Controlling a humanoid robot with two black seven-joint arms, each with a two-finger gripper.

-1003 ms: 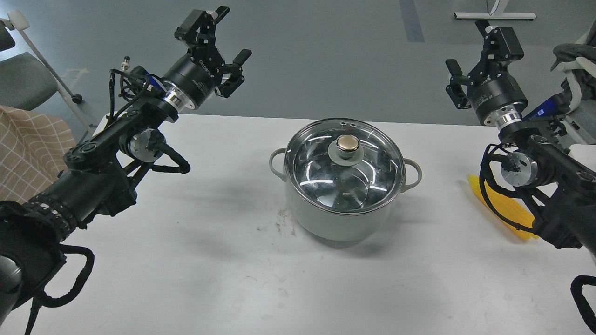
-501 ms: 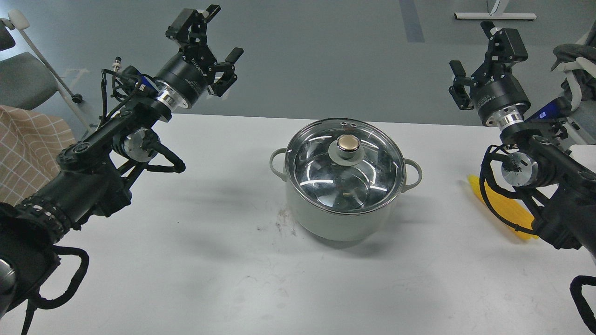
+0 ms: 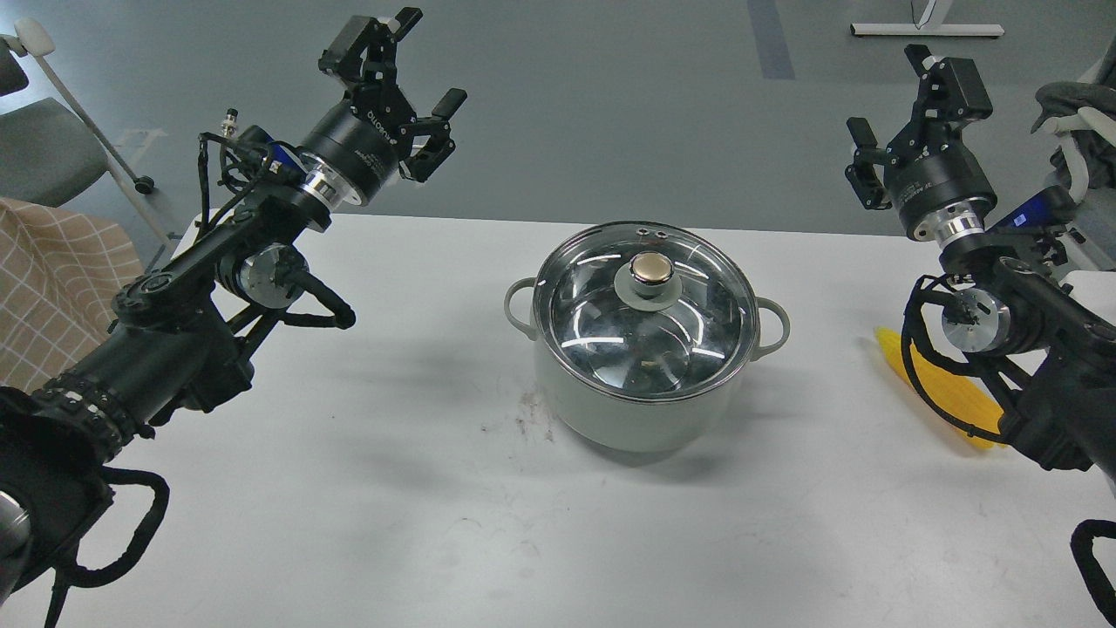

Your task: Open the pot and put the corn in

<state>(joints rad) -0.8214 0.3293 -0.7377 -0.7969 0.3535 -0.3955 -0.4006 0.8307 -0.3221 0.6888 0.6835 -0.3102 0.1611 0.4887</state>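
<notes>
The glass lid spreads as wide as the pot [image 3: 610, 419]. Next, my left gripper grabs the lid by its narrow gold knob [image 3: 651, 269] for that reason.
The pale grey-green pot [image 3: 610, 419] stands in the middle of the white table, covered by its round glass lid [image 3: 643, 314] with a gold knob [image 3: 651, 268]. The yellow corn [image 3: 937, 388] lies on the table at the right, partly hidden behind my right arm. My left gripper [image 3: 410, 74] is open and empty, raised above the table's far left edge, well left of the pot. My right gripper [image 3: 907, 109] is open and empty, raised at the far right, above and behind the corn.
The white table [image 3: 436, 488] has a small dark stain [image 3: 527, 419] left of the pot. A checked cloth [image 3: 52, 279] and a chair [image 3: 44, 148] are at the left. Grey floor lies beyond the table's far edge.
My left gripper has shifted slightly, dipping left and back right at about the same height. My right gripper has drifted a little to the right. The pot, lid and corn have not moved.
</notes>
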